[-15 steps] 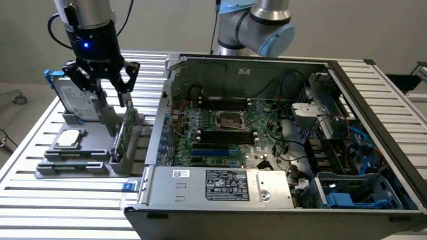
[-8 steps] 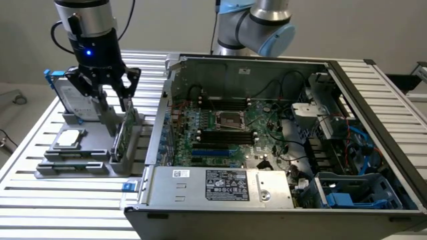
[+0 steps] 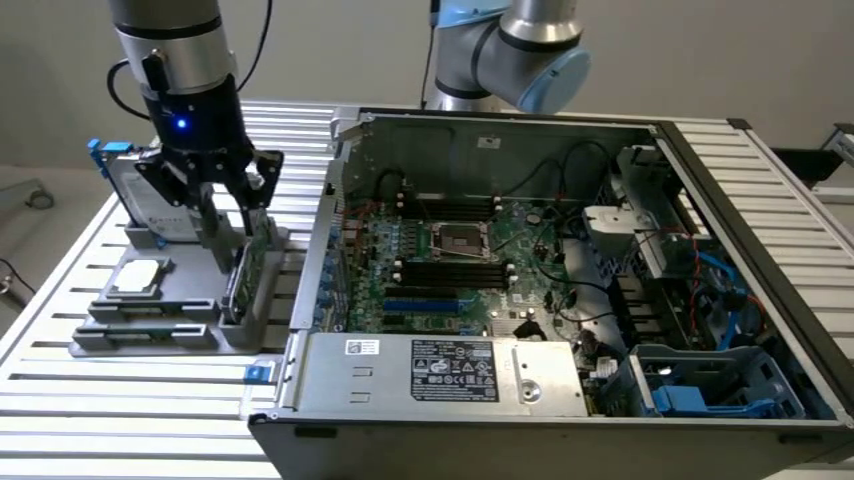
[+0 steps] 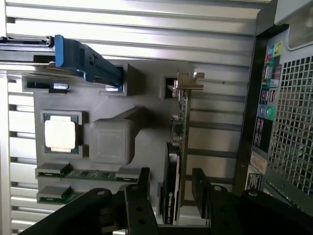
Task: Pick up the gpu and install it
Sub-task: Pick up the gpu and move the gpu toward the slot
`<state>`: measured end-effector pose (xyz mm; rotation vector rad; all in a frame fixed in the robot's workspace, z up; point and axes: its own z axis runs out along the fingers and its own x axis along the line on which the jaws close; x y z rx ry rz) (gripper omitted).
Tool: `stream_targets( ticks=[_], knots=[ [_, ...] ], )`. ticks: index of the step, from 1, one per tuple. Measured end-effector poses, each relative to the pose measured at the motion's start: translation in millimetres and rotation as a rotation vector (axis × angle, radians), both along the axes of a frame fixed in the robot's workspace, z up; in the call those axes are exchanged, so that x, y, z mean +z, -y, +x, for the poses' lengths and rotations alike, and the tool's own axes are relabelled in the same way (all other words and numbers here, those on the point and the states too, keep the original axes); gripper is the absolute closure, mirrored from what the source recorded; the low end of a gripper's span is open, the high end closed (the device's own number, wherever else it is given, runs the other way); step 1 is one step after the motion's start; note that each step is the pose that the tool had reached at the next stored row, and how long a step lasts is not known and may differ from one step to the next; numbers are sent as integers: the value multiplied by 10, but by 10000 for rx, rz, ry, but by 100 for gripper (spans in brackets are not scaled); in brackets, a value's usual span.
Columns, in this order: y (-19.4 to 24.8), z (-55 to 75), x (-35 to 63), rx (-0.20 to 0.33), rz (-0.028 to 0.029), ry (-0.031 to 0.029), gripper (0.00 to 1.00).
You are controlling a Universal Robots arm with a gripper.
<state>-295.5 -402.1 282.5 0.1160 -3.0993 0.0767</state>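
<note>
My fingers are above the GPU's green board edge, short of its black cover, so closing now would miss. My gripper moves lower next, before it closes.
The gpu (image 3: 243, 272) stands on its long edge in a slot of the grey fixture (image 3: 180, 262), at the exterior view's left beside the open computer case (image 3: 310, 262). In the wrist view the gpu (image 4: 178, 142) shows its green board edge, black cover and silver end bracket. My gripper (image 3: 227, 222) hangs just above it, open, with one finger on each side of the card. In the wrist view the gripper (image 4: 171, 188) straddles the card's near end; the fingers (image 4: 145, 182) stand apart from the card with a gap showing.
The fixture also holds a silver hard drive with a blue frame (image 3: 130, 190), a square processor chip (image 3: 140, 277) and memory sticks (image 3: 147, 330). The case's motherboard (image 3: 454, 260) lies exposed. A second arm's joint (image 3: 527, 50) stands behind the case. The slatted table (image 3: 120, 400) lies around it.
</note>
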Motion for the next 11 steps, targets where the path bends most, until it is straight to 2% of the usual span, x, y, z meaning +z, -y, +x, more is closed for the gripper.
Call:
stream_targets(
  ticks=[6, 11],
  knots=[
    [73, 1, -109, 0, 1, 10, 52],
    [103, 16, -200, 0, -2, 18, 52]
  ],
)
